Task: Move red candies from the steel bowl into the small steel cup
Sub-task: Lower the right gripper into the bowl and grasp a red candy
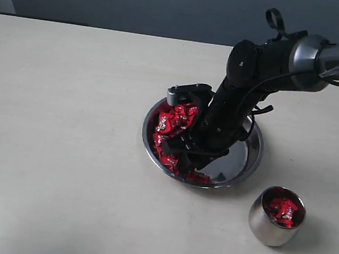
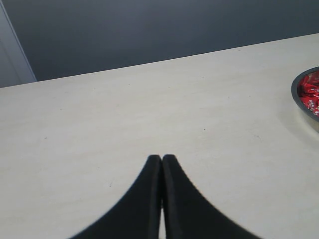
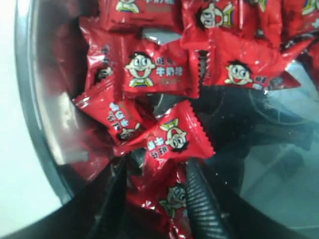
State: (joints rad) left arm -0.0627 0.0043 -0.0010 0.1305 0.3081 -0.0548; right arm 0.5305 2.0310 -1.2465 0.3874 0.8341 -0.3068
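Note:
I need to move the red candy into the small steel cup, so my right gripper should grab it next by its wrapper's side edge (image 3: pixel 158 166).
The steel bowl (image 1: pixel 256 154) sits mid-table, with red candies (image 1: pixel 174 118) piled in its left half. My right gripper (image 1: pixel 184 158) reaches down into that pile. In the right wrist view the right gripper (image 3: pixel 157 167) is open, its ribbed fingers (image 3: pixel 199 196) apart, with a red candy (image 3: pixel 172 199) lying between them and more candies (image 3: pixel 159 69) just beyond. The small steel cup (image 1: pixel 269 231) stands upright to the bowl's front right and holds a few red candies (image 1: pixel 283 210). My left gripper (image 2: pixel 162 157) is shut and empty over bare table. It does not show in the exterior view.
The bowl's front right is bare mirror steel. In the left wrist view the bowl's rim (image 2: pixel 296 97) shows at the right edge. A dark wall (image 1: pixel 141 1) runs behind the pale table (image 1: pixel 58 139).

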